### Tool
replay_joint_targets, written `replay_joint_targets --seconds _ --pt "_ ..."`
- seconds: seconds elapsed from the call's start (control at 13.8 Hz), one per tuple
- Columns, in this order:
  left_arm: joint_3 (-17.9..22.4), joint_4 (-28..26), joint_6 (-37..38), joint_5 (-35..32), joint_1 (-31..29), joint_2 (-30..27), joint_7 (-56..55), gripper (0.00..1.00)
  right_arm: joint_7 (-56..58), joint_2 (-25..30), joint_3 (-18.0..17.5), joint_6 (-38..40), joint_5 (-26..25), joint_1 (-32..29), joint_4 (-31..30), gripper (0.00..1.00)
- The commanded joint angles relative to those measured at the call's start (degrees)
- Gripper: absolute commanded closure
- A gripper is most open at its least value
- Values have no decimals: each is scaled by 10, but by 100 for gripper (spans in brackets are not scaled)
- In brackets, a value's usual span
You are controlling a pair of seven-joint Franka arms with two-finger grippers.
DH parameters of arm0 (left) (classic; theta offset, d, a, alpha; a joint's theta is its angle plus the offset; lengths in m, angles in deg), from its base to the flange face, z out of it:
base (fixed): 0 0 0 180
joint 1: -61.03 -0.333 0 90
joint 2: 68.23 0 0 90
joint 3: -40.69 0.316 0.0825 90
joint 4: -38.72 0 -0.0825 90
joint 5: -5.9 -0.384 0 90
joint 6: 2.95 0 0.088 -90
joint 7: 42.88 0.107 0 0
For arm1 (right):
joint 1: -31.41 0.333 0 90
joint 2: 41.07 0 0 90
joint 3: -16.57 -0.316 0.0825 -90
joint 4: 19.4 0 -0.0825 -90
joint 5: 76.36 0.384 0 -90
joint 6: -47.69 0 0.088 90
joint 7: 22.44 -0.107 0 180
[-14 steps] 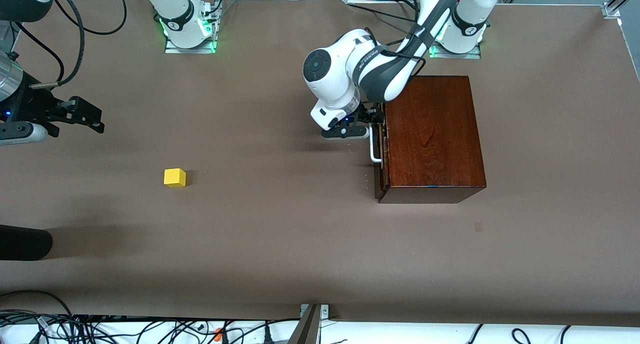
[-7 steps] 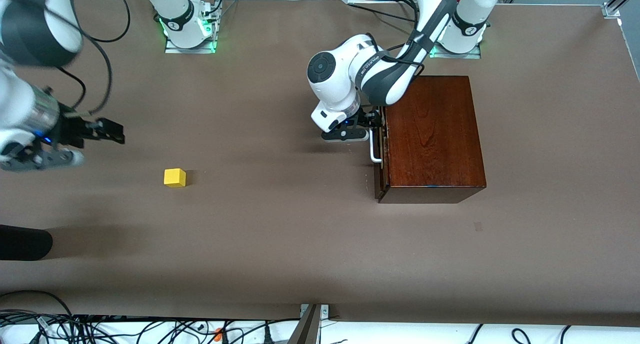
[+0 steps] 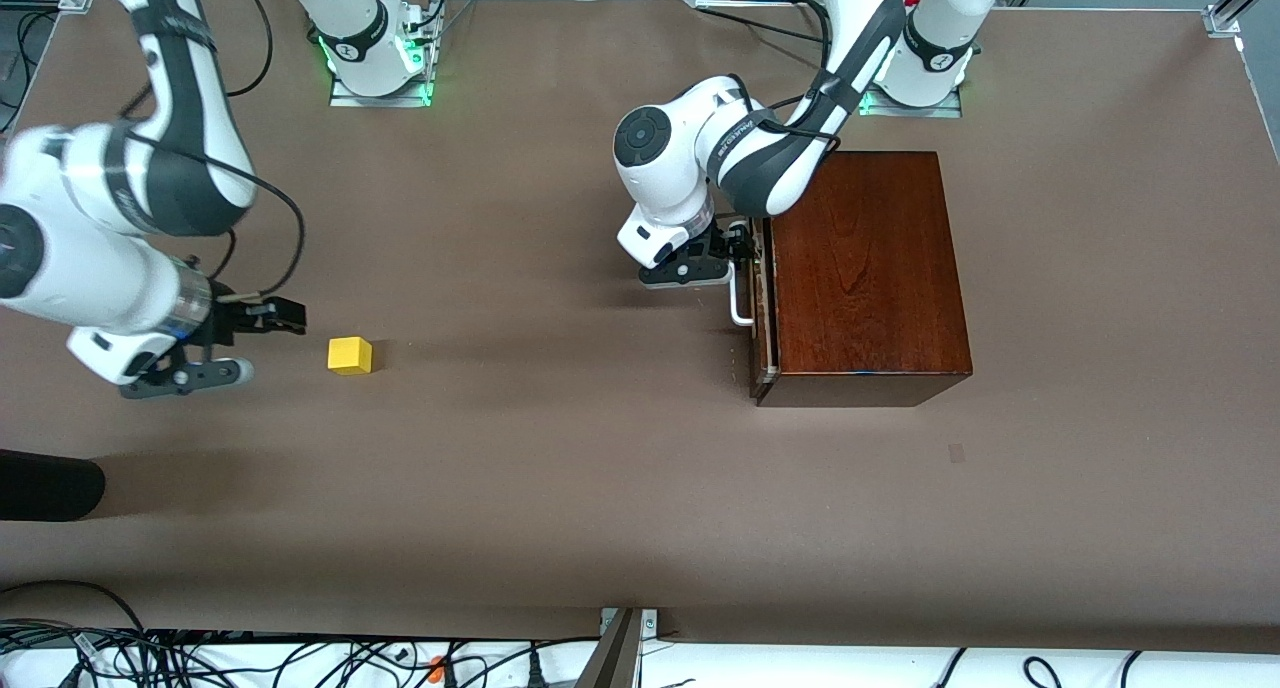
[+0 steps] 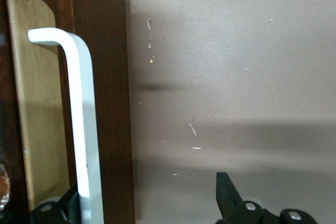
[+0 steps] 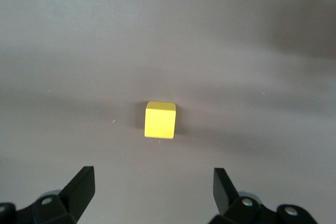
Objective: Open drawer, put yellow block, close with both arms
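Observation:
The yellow block (image 3: pixel 350 355) needs to go in the drawer (image 3: pixel 757 308), so my right gripper next needs to grip the block by its two opposite upright sides.
The mahogany box (image 3: pixel 860 268) stands at the left arm's end of the table. Its drawer (image 3: pixel 757 308) is out by a thin crack, and a pale strip of tray shows. My left gripper (image 3: pixel 738 253) is open at the white handle (image 3: pixel 738 303). In the left wrist view one finger (image 4: pixel 60 208) lies between the handle (image 4: pixel 84 119) and the drawer front (image 4: pixel 113 103), and the other finger (image 4: pixel 228 192) is out over bare table. The yellow block (image 3: pixel 350 355) sits on the table toward the right arm's end. My right gripper (image 3: pixel 283 318) is open and empty beside it. In the right wrist view the block (image 5: pixel 160 120) is just ahead of the gripper (image 5: pixel 152 187).
A black rounded object (image 3: pixel 45 486) pokes in at the table's edge at the right arm's end, nearer the front camera than the block. Cables (image 3: pixel 200 653) run along the table's near edge. A small mark (image 3: pixel 957 453) lies on the mat near the box.
My right arm has swung down and across to just beside the yellow block. My left gripper has drawn the handle slightly away from the box, so the drawer has opened a crack.

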Motion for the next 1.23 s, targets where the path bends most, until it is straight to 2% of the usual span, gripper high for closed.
replay_joint_targets --seconds 0.0,0.29,0.65,0.94,1.01,1.16 --pt "-3 8 -46 -8 13 9 -19 0 9 16 -3 -88 4 -1 -81 0" --pt "-3 44 -58 -8 30 33 -37 0 9 -13 -4 -261 5 -2 -177 0" --pt "-3 77 -58 -6 39 58 -38 0 9 -77 -11 -320 26 -2 -185 0" --pt "-3 105 -58 -6 43 66 -39 0 9 -86 -12 -325 26 -2 -190 0" --pt "-3 106 -58 -3 43 68 -40 0 9 -87 -12 -325 26 -2 -191 2" --pt "-3 106 -58 4 43 70 -41 0 9 -91 -11 -325 26 -2 -190 11"
